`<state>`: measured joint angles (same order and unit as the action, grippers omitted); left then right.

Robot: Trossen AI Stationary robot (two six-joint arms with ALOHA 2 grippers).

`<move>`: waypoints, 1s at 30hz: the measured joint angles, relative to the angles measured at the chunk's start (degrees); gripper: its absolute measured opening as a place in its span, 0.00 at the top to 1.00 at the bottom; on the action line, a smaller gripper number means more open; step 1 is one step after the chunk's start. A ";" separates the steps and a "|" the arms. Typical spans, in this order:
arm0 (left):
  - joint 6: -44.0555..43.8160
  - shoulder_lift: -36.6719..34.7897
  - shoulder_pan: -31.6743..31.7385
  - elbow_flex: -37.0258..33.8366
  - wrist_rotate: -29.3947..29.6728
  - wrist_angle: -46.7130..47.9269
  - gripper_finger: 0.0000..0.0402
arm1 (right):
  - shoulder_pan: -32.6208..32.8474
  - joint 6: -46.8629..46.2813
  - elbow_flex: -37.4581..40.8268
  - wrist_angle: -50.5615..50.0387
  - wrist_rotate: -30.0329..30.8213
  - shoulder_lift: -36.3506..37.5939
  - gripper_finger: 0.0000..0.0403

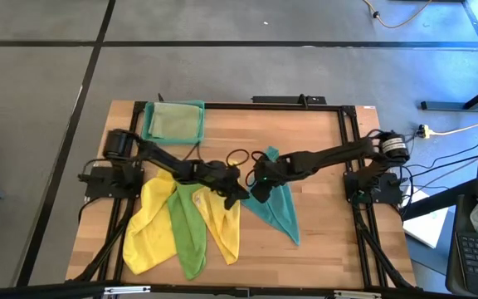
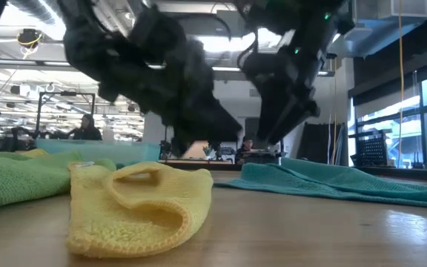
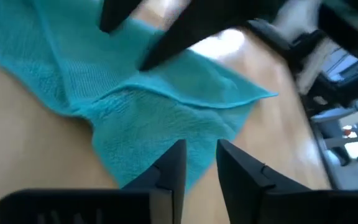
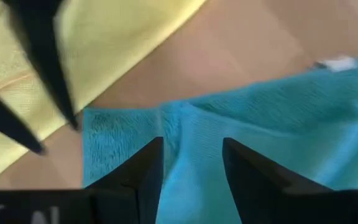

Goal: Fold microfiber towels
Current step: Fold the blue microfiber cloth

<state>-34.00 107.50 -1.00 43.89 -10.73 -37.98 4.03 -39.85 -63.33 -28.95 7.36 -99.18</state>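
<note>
The teal towel (image 4: 260,124) should be spread flat for folding, so my right gripper next needs to hold it by its edge (image 4: 186,115).
A teal towel (image 1: 279,209) lies rumpled on the wooden table right of centre, one corner pointing toward the middle. Left of it lie a yellow towel (image 1: 222,223), a bright green towel (image 1: 187,231) and a second yellow towel (image 1: 146,228). A pale olive towel (image 1: 174,121) rests in the tray (image 1: 146,124) at the far left. My left gripper (image 3: 201,155) hovers open just above the teal towel's (image 3: 166,106) near-centre corner. My right gripper (image 4: 192,152) hovers open over the same end of the towel (image 4: 260,124), facing the left gripper (image 1: 237,193).
Black cable loops stick up from the wrists of the two grippers. Black frame rails (image 1: 348,141) run along the table's sides. Bare wood (image 1: 326,220) lies right of the teal towel. A crumpled part of the yellow towel (image 2: 139,204) sits near the front edge.
</note>
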 joint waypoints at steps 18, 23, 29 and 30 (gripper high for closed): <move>2.04 5.49 -1.97 4.91 0.15 9.69 0.80 | -0.22 2.64 0.04 -0.03 -2.97 -3.72 0.76; 1.91 5.49 -1.98 4.87 0.07 9.71 0.80 | -0.21 2.54 0.04 3.28 -3.99 -3.72 0.74; 1.77 5.51 -1.98 4.84 0.01 9.76 0.80 | -0.22 2.64 -0.09 3.54 -3.57 -7.01 0.64; 1.77 5.52 -1.98 4.82 0.01 9.82 0.80 | -0.22 2.62 -0.05 3.59 -3.85 -7.97 0.62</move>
<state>-32.23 113.01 -2.98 48.71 -10.72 -28.16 3.81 -37.23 -63.38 -25.36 3.51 -107.14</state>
